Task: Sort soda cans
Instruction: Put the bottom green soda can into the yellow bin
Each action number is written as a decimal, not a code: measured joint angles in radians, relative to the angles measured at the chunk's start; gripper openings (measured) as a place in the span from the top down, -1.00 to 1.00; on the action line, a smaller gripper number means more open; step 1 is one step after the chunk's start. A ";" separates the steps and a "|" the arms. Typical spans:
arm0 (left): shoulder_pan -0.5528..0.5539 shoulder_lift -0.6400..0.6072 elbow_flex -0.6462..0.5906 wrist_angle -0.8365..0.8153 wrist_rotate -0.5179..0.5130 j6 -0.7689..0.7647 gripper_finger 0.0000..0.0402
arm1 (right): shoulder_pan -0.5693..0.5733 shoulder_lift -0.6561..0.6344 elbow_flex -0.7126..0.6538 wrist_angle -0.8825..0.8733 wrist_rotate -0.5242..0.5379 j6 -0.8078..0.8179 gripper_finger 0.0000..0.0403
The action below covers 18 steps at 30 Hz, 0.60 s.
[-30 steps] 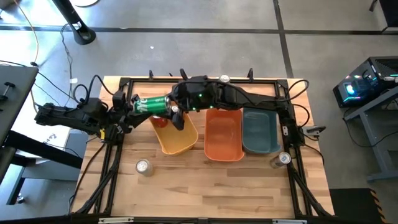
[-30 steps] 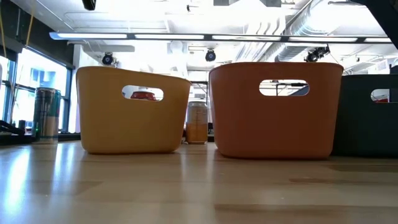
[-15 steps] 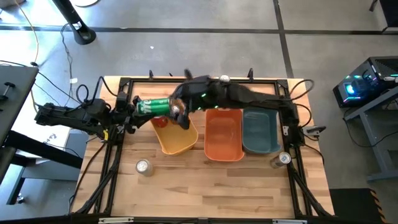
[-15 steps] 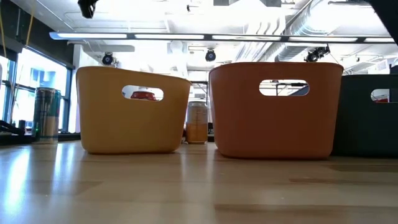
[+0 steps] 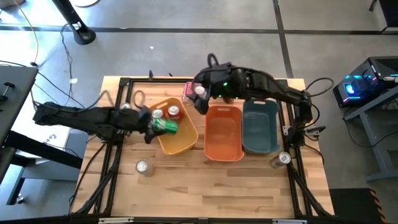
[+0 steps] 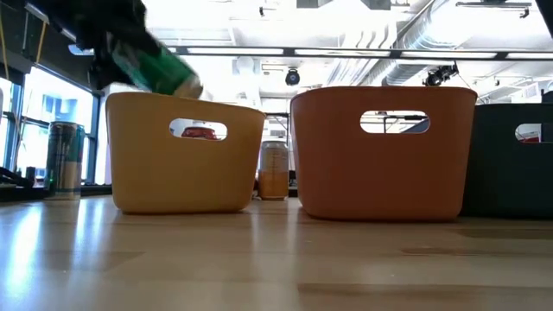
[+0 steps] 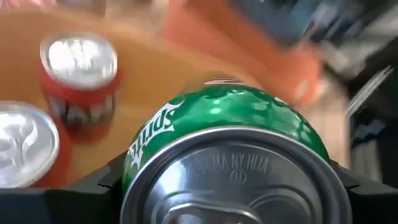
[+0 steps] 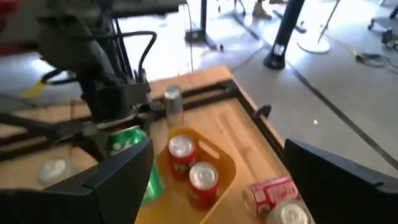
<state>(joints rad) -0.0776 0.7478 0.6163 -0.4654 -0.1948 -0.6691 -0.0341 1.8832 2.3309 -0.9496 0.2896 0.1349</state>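
The green can (image 5: 167, 127) slants above the yellow bin (image 5: 181, 147), and the can's lower end is above the bottom of the bin. My left gripper needs to bring the can down before it lets go.
My left gripper (image 5: 155, 124) is shut on a green soda can (image 5: 167, 127), which hangs over the left rim of the yellow bin (image 5: 181, 147). In the low view the can (image 6: 157, 71) slants down just above that rim. Two red soda cans (image 5: 158, 114) (image 5: 174, 112) stand upright inside the yellow bin. A pink can (image 5: 188, 91) lies on its side on the table behind the bin. My right gripper (image 5: 200, 102) hovers open above the gap between the yellow and orange bins, with nothing between its fingers (image 8: 118, 177). My left gripper holds the green can by the end nearest the wrist (image 7: 155, 155), pinched between its two fingers, one on each side of the body. The can's length runs on along the fingers. They come slanting down from the table's left. The can is lifted clear, its free end lowest.
An orange bin (image 5: 224, 149) and a teal bin (image 5: 261, 148) stand in a row right of the yellow one. A silver can (image 5: 143, 167) stands near the front left, and another can (image 5: 283, 158) at the front right. A black frame (image 5: 118, 155) runs around the table.
My right gripper has come away from the green can and drawn back toward the table's far right. My left gripper has carried the can down and to the right, from beyond the yellow bin's far left corner to just above its left rim, tipping the can's free end down.
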 joint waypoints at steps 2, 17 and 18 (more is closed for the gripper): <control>0.001 0.079 0.031 -0.045 -0.008 0.021 -0.41 | 0.002 0.016 -0.002 -0.009 -0.004 0.000 -0.76; 0.117 0.475 0.316 -0.522 0.042 0.235 -0.41 | 0.001 0.024 -0.003 -0.063 -0.004 -0.001 -0.76; 0.127 0.485 0.320 -0.540 0.041 0.238 -0.41 | 0.001 0.024 -0.003 -0.064 -0.004 -0.001 -0.76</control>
<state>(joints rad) 0.0491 1.2329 0.9360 -1.0055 -0.1534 -0.4308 -0.0330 1.9071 2.3280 -1.0134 0.2855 0.1341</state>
